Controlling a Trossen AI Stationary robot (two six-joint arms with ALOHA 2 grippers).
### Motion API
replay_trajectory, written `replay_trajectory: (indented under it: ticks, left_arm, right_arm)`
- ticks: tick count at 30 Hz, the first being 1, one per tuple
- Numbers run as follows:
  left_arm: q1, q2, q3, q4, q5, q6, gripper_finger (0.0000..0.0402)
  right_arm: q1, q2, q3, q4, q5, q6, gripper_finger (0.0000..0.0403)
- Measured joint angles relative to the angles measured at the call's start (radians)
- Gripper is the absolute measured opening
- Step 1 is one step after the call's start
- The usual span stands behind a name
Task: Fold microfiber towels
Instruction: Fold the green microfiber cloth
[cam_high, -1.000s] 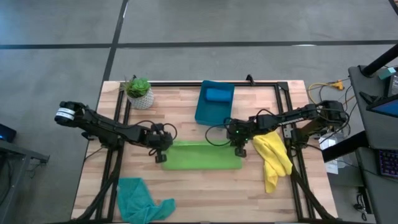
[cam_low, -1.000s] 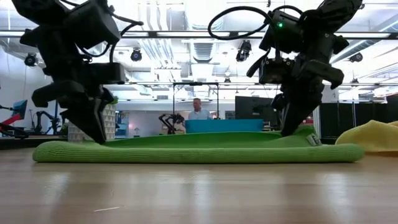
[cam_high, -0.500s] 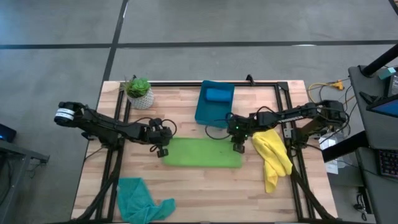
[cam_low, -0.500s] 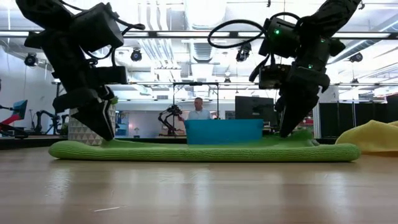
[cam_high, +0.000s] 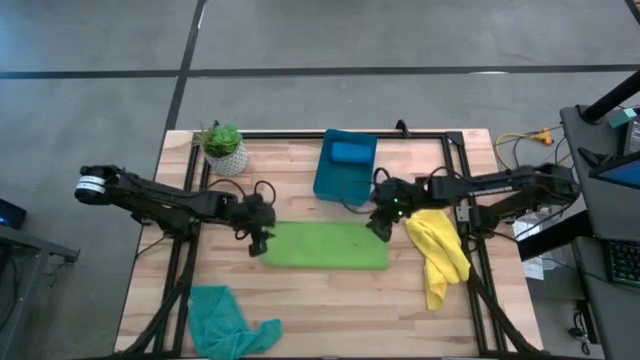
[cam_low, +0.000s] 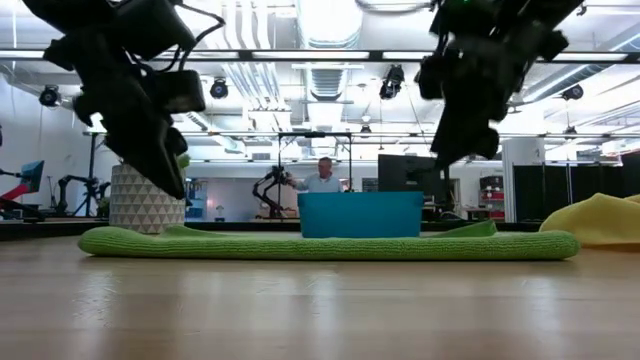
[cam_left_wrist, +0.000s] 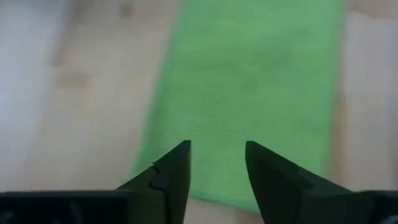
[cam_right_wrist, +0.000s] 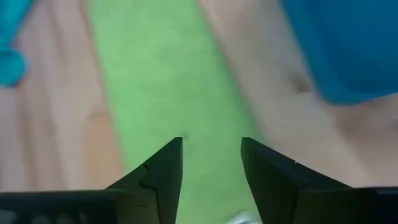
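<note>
Next, my right gripper grabs the lime green towel (cam_high: 325, 245) by its short end (cam_high: 382, 257) opposite the white tag to fold it over itself.
A lime green towel (cam_high: 325, 245) lies flat as a long folded strip in the middle of the table, and the low view shows the green towel (cam_low: 330, 244) resting on the wood. My left gripper (cam_high: 257, 240) hovers open above its left end, and the left wrist view shows the gripper (cam_left_wrist: 217, 168) clear of the green cloth (cam_left_wrist: 249, 87). My right gripper (cam_high: 379, 228) hovers open above the right end, seen again as the right gripper (cam_right_wrist: 211, 165) in its own wrist view. A yellow towel (cam_high: 438, 250) lies crumpled at the right. A teal towel (cam_high: 225, 320) lies near the front left. A blue towel (cam_high: 350, 152) sits in the bin.
A teal-blue plastic bin (cam_high: 340, 180) stands just behind the green towel at the far middle. A small potted plant (cam_high: 223, 148) stands at the far left. A black frame (cam_high: 460, 180) runs along the table's far edge and sides. Bare wood (cam_high: 340, 310) shows in front of the green towel.
Both grippers have opened, let go of the green towel and risen off it, and the right one has rolled at the wrist. The towel's far part, held up a second ago, has dropped and the strip now lies flat.
</note>
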Motion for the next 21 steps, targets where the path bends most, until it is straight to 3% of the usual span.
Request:
replay_trajectory:
  ticks: [8, 14, 21]
  left_arm:
    - [-0.033, 0.103, -0.009, 0.008, 0.103, 0.024, 0.0012]
    - [-0.094, 0.218, -0.002, 0.017, 0.171, -0.015, 0.0003]
    - [-0.173, 0.286, 0.015, 0.138, 0.448, -0.075, 0.0001]
  right_arm:
    - [0.178, 0.039, -0.001, 0.196, 0.101, 0.191, 0.0138]
    - [0.258, 0.129, 0.016, 0.249, 0.21, 0.359, 0.0119]
    - [0.322, 0.195, 0.048, 0.251, 0.213, 0.439, 0.0114]
